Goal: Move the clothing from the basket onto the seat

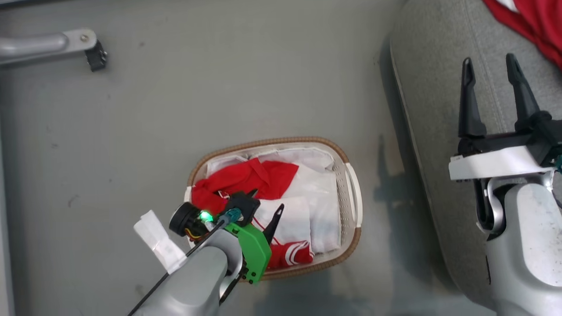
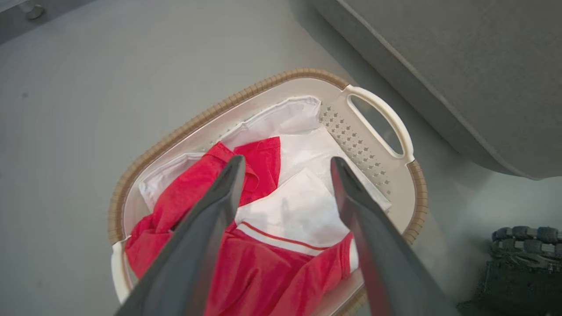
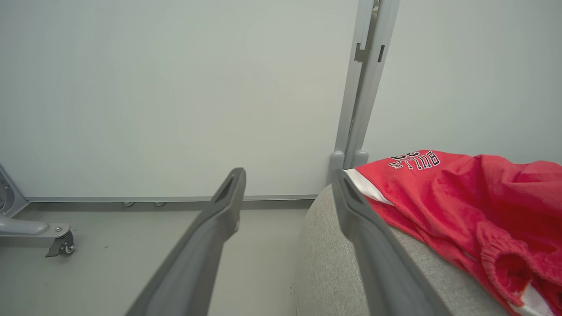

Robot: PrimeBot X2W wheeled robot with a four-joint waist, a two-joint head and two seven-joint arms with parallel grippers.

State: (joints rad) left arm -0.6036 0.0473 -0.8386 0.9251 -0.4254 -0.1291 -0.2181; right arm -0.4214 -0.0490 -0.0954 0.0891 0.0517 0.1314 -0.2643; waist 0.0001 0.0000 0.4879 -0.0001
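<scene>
The red garment should be gripped by its striped edge with my left gripper next, to move the clothing from the basket onto the seat (image 1: 439, 87).
The basket (image 1: 303, 140) stands on the grey floor with red and white clothing (image 1: 250, 177) crumpled in it over a glossy white liner (image 1: 320, 184). My left gripper (image 1: 266, 200) hangs open just above the basket's near-left part, touching nothing. In the left wrist view its fingers (image 2: 286, 160) straddle the red clothing (image 2: 259, 272) inside the basket (image 2: 263, 83). My right gripper (image 1: 488, 60) is open and empty over the grey seat (image 1: 439, 87). A red garment (image 1: 535, 22) lies on the seat's far right; the right wrist view shows this garment (image 3: 461, 197) with a black-and-white logo beside my right gripper (image 3: 288, 172).
A grey metal leg with a caster (image 1: 88, 48) reaches in at the far left of the floor. The seat's edge (image 2: 461, 66) runs close along the basket's right handle (image 2: 386, 123). A wall and a grey post (image 3: 364, 87) stand behind the seat.
</scene>
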